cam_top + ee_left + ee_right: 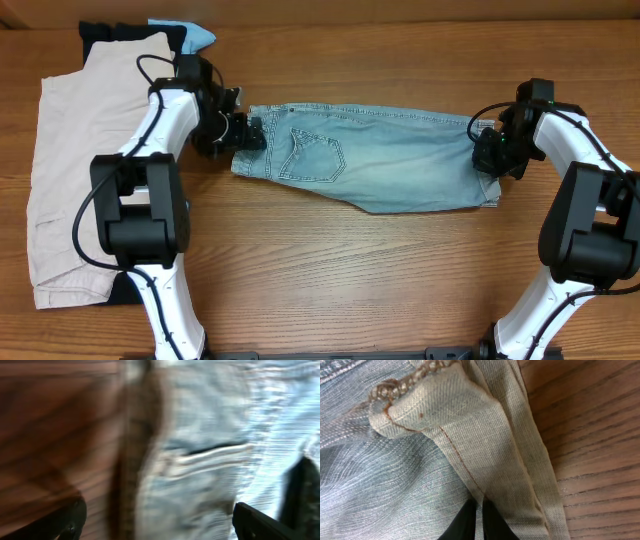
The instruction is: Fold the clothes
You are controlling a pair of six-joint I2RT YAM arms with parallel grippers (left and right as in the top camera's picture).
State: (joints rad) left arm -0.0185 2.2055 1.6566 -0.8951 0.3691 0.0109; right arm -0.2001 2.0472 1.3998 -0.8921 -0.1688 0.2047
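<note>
The denim shorts (380, 155) need one end folded over the other. My left gripper should next grab them at their end edge (244, 163) beside the back pocket.
The clothes in hand are faded light-blue denim shorts (380, 155), lying flat across the middle of the table with a back pocket facing up. My left gripper (250, 135) is at their left end. In the blurred left wrist view it (160, 527) stands wide open, straddling the denim (210, 435) edge next to bare wood. My right gripper (485, 155) is at the right end. In the right wrist view it (479, 504) is shut, pinching a fold of denim (395, 485) by the stitched hem.
Beige cargo shorts (80, 160) lie spread at the far left of the table. A black garment (110, 32) and a bright-blue one (195, 35) sit at the back left behind them. Bare wood (350, 280) lies in front of the denim.
</note>
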